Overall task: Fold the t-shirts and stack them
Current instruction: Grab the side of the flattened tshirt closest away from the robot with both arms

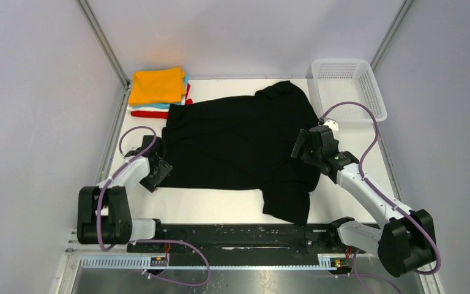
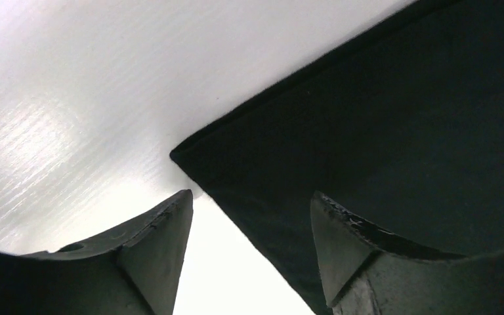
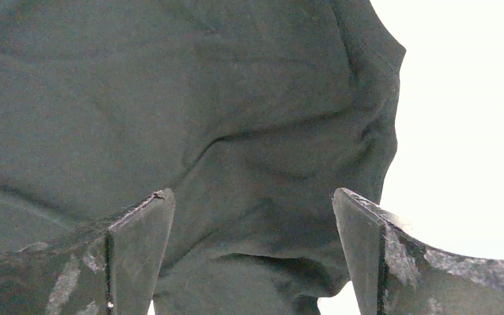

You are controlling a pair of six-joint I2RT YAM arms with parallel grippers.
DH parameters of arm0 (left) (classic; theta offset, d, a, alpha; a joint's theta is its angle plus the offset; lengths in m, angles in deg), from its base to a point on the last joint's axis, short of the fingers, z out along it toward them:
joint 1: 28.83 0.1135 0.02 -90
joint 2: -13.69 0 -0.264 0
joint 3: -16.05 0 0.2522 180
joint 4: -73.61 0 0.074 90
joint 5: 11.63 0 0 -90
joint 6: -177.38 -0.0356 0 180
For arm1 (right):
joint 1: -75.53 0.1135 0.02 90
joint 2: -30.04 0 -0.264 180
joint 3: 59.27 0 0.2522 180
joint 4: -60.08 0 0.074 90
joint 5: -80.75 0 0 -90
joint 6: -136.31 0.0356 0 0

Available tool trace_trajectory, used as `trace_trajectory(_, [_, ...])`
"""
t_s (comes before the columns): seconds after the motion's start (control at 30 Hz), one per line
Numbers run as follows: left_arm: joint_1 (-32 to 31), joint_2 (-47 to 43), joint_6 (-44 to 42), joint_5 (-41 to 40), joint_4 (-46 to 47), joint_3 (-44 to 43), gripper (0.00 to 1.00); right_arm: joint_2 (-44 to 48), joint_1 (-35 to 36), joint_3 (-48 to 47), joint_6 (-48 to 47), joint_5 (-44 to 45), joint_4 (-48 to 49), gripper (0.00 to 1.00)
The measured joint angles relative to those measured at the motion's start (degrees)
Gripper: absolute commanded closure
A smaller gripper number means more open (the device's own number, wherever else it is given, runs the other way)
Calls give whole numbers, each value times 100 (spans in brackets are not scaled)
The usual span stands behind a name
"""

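Observation:
The near sleeve of the black t-shirt needs to be drawn straight and folded inward. My right gripper should grab the end of that sleeve next.
The large black t-shirt [image 1: 238, 144] lies spread flat across the middle of the table, one sleeve hanging toward the near edge. A folded stack with an orange shirt [image 1: 156, 85] on top, over teal, white and red ones, sits at the far left. My left gripper [image 1: 159, 170] is open at the shirt's near left corner; in the left wrist view the corner [image 2: 190, 154] lies just ahead of the gripper [image 2: 249, 203]. My right gripper [image 1: 302, 147] is open above the shirt's right side; wrinkled black cloth [image 3: 249, 131] fills the right wrist view between its fingers [image 3: 252, 203].
A white plastic mesh basket [image 1: 347, 86] stands at the far right corner. Metal frame posts rise at both far corners. The white table [image 1: 220, 205] shows bare along the near edge, in front of the shirt.

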Motion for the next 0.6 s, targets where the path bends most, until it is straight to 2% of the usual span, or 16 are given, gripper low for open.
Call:
trace_trajectory(0.23, [140, 645, 9, 83, 201, -273, 63, -234, -4, -28, -76, 96, -175, 1])
trace_trajectory(0.3, [144, 702, 4, 81, 234, -308, 76, -310, -9, -76, -96, 155, -227, 0])
trace_trajectory(0.37, [151, 706, 15, 81, 291, -313, 97, -372, -13, -127, -103, 177, -262, 1])
trace_trajectory(0.4, [157, 708, 39, 96, 317, -313, 100, -396, -13, -149, -114, 186, -271, 1])
trace_trajectory(0.6, [175, 713, 22, 142, 424, -310, 100, -435, -15, -282, -219, 142, -481, 1])
